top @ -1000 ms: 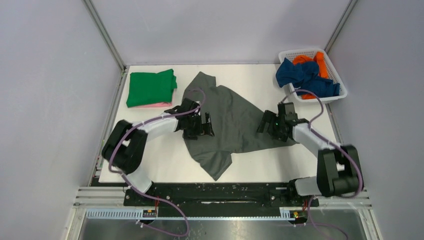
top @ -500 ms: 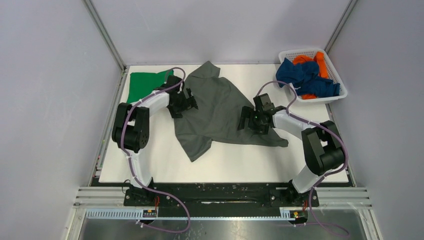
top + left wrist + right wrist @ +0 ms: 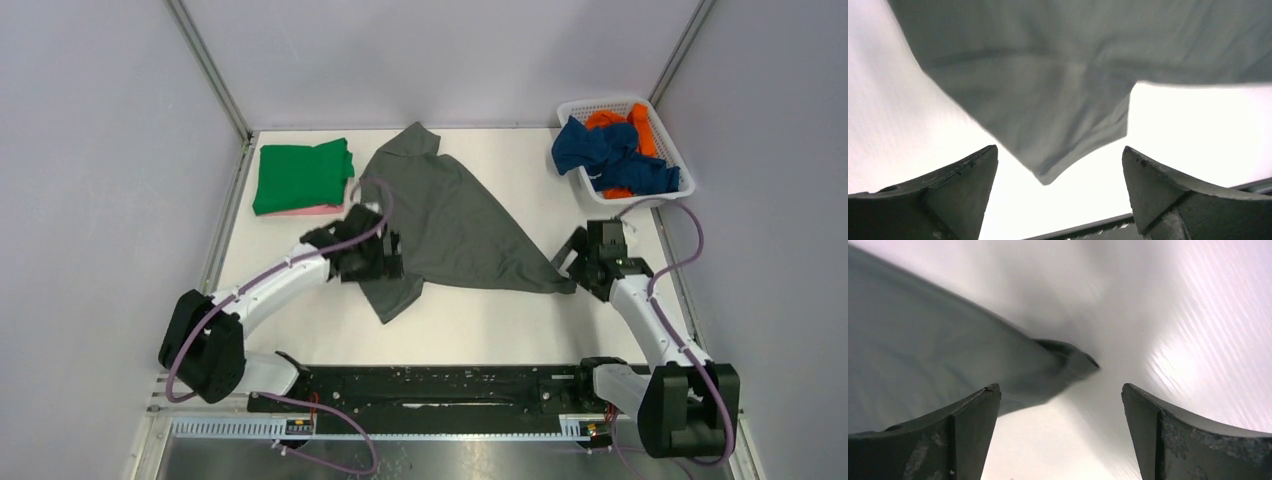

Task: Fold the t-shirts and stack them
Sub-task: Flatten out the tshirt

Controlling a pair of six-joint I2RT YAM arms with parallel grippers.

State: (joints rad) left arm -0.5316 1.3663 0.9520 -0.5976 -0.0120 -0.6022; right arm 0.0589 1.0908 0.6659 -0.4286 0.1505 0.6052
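I need to grab the dark grey t-shirt's near sleeve corner (image 3: 387, 316) (image 3: 1049, 173) with my left gripper next, opposite the t-shirt's other tip, to spread the t-shirt flat for folding.
A dark grey t-shirt (image 3: 450, 225) lies spread and rumpled on the white table, its near left corner in the left wrist view (image 3: 1048, 115) and its right tip in the right wrist view (image 3: 948, 355). My left gripper (image 3: 385, 262) is open and empty over the shirt's left edge. My right gripper (image 3: 583, 262) is open and empty just right of the shirt's right tip. A folded bright green t-shirt (image 3: 300, 173) lies on a pink one (image 3: 305, 210) at the back left. Navy blue (image 3: 605, 155) and orange (image 3: 640, 125) t-shirts sit in the basket.
The white lattice basket (image 3: 668, 195) stands at the back right corner. The white table (image 3: 480, 320) ends at a metal frame rail (image 3: 450, 385) in front. Grey walls close in the left, back and right sides.
Both grippers have let go of the grey shirt and moved away, the left toward me along its left edge, the right out past its right tip. The shirt stays where it was laid.
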